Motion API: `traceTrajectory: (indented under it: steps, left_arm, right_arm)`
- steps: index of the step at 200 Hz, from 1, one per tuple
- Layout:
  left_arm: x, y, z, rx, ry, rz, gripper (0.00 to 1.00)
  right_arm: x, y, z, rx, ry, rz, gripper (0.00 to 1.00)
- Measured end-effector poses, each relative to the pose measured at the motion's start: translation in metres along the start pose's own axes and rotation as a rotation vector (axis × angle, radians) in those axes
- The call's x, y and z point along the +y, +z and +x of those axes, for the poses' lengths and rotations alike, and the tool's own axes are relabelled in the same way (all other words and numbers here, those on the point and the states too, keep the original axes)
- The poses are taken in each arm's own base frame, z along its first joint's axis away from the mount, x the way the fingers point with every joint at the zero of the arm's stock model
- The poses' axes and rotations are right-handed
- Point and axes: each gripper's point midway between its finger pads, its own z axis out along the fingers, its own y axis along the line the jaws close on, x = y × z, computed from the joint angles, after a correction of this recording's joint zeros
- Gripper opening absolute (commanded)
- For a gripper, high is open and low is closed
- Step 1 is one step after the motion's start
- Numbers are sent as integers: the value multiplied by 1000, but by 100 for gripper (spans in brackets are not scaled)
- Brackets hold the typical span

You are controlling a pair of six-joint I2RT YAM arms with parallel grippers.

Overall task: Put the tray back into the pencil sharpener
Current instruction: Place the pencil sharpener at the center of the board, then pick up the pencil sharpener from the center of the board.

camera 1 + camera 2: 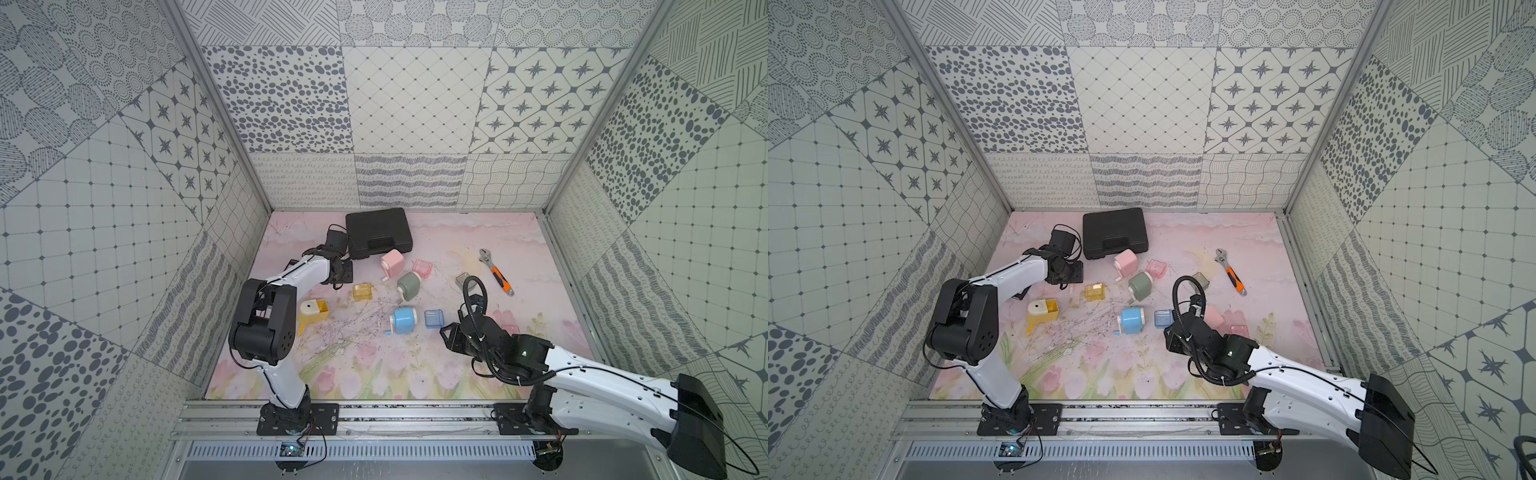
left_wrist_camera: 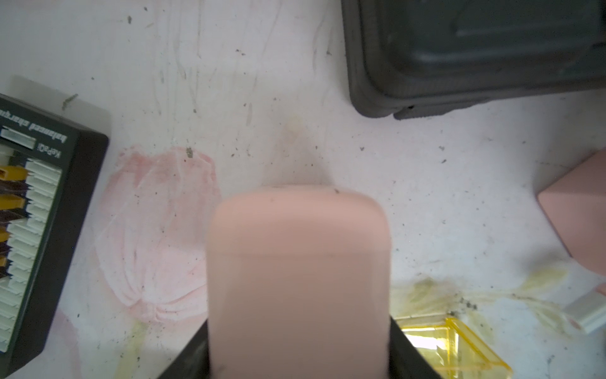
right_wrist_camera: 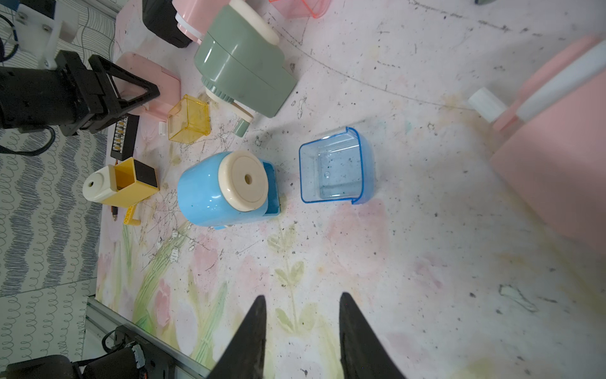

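The pink sharpener body's lower edge meets its shadow on the tabletop, so the body would stay there. It is time for my left gripper to open.
A clear blue tray [image 3: 334, 167] lies on the mat, its open side up, just right of the blue pencil sharpener [image 3: 223, 190], whose empty slot faces it; both top views show the pair [image 1: 434, 319] [image 1: 1133, 319]. My right gripper [image 3: 302, 295] hovers open and empty above the mat, a short way in front of the tray [image 1: 448, 334]. My left gripper [image 2: 300, 361] is shut on a pink sharpener body [image 2: 298, 262], held low near the black case; in the right wrist view it shows as a gripper [image 3: 124, 92] clamped on the pink body [image 3: 157, 82].
Around them lie a green sharpener [image 1: 409, 284], a pink sharpener [image 1: 392, 262], a pink tray [image 1: 423, 268], a yellow tray [image 1: 364, 291], a yellow sharpener [image 1: 313, 313] and a grey tray [image 1: 463, 279]. A black case [image 1: 378, 232] and a wrench [image 1: 496, 272] sit farther back. Another pink sharpener [image 3: 557, 164] is beside my right arm.
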Motion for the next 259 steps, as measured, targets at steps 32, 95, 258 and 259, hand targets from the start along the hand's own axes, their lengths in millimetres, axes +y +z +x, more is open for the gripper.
traceTrajectory:
  steps: [32,95,258,259]
  left_arm:
    - [0,0,0,-1,0,1,54]
    - [-1,-17,-13,-60,3,16,81]
    - [81,-189,-22,-835,-233,-121,59]
    - [82,-190,-22,-842,-234,-125,59]
  right_arm:
    - [-1,-1,1,5,-18,8,43]
    - [13,-10,-10,-5,-49,-8,49]
    - [201,82,14,-10,-1187,-396,66]
    - [201,83,14,-10,-1195,-398,66]
